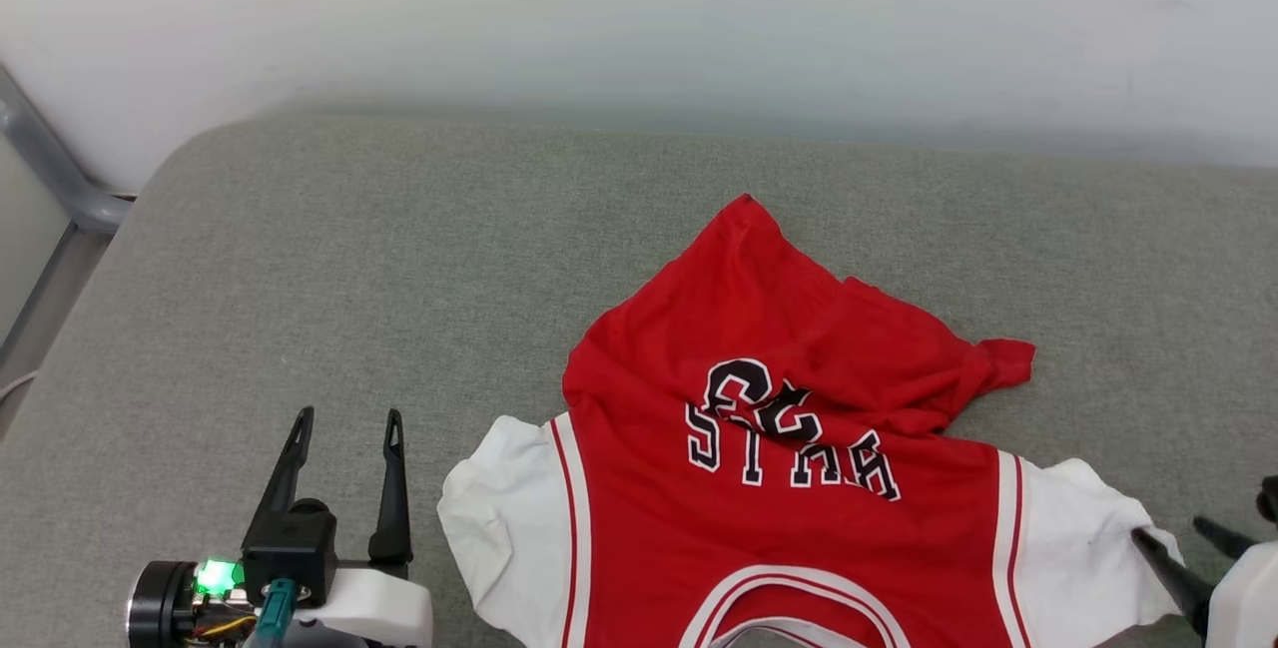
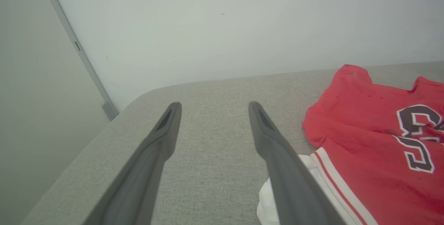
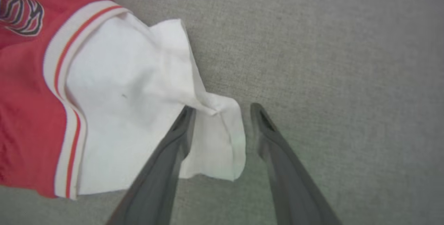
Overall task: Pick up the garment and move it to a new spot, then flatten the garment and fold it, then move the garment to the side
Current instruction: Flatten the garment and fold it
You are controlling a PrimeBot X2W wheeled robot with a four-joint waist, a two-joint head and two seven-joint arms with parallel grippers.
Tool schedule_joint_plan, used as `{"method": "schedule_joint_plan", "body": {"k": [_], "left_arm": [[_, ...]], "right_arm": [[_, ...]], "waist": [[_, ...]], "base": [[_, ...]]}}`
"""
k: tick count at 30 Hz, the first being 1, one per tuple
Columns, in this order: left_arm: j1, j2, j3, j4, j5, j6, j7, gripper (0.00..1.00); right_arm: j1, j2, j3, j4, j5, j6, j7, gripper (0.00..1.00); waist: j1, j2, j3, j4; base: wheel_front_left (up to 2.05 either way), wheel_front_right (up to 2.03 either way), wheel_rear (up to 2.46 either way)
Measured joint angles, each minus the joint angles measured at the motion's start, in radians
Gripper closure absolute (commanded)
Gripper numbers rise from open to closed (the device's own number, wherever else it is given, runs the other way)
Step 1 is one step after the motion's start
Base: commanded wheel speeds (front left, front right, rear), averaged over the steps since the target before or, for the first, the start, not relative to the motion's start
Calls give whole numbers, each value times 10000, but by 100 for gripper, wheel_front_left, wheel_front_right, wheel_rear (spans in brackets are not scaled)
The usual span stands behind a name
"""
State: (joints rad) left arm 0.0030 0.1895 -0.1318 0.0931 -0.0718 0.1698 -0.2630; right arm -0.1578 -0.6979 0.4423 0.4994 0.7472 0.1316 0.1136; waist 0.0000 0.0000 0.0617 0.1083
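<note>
My left gripper grabs the end of the white sleeve next, which bunches up while the jersey's body lies slack on the cushion.
The garment, a red jersey with white sleeves and black lettering, lies on the grey cushion with its collar toward me and its hem bunched and folded over at the far side. My left gripper stands open to the left of the left sleeve, touching nothing; the left wrist view has the garment to the right of the gripper. My right gripper is open over the edge of the right white sleeve, jaws apart with the cloth's edge lying between them, not pinched. In the head view it sits at that sleeve's outer end.
The grey cushion runs back to a pale wall. A grey metal frame stands at the far left beyond the cushion's rounded corner. Bare cushion lies left and behind the garment.
</note>
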Motion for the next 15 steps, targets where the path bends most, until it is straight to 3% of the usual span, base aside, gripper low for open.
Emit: {"method": "schedule_joint_plan", "body": {"k": [7, 11, 15], "left_arm": [[-154, 489, -10, 2, 15, -610, 0, 0], [-509, 826, -174, 88, -192, -1204, 420, 0], [-1018, 1177, -318, -13, -591, -1971, 1714, 0]], "right_arm": [[-29, 715, -1390, -529, -1365, -2, -1919, 0], [285, 1233, -1992, -1200, -2159, -2, -2038, 0], [670, 1605, -2477, -1918, -2815, -2, -1649, 0]], "waist": [[0, 0, -328, -4], [0, 0, -412, -29], [0, 0, -407, -64]], "base": [[0, 0, 0], [0, 0, 0], [0, 0, 0]]}}
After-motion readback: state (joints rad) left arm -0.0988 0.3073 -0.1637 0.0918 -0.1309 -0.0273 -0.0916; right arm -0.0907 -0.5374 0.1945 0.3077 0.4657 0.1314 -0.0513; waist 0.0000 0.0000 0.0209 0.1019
